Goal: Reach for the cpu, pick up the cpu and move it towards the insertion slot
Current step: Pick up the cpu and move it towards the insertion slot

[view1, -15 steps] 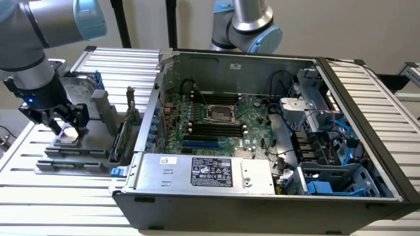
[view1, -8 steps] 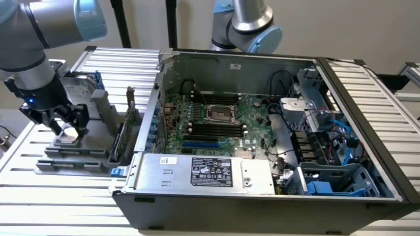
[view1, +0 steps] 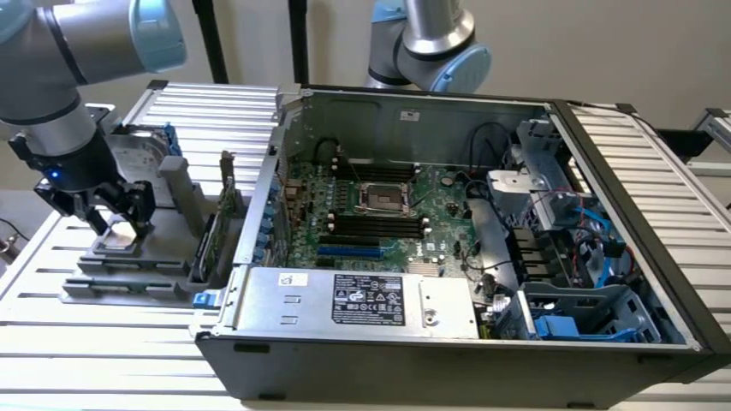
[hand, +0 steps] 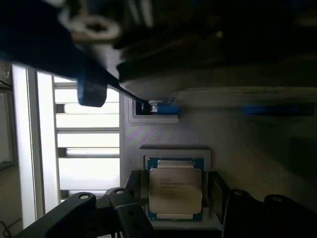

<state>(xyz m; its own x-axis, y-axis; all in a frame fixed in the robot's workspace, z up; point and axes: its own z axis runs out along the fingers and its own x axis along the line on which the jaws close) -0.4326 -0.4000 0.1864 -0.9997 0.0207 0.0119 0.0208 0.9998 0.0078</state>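
My gripper should next grab the cpu by its open side edges to pick it up, because the holder's raised rim hugs the end of the cpu.
The cpu is a small square chip with a silvery top, lying flat in a recess of a grey holder on the exterior view's left. My gripper hangs low right over the cpu. It is open, with one dark finger on each side of the chip and not gripping it. The insertion slot is a square socket with a shiny frame on the green board inside the open computer case, well off to the exterior view's right of the gripper.
The open computer case has tall metal walls, a power supply at its front and cables and drive bays on the right. An upright silver drive with blue rails stands behind the holder. Another robot arm stands behind the case.
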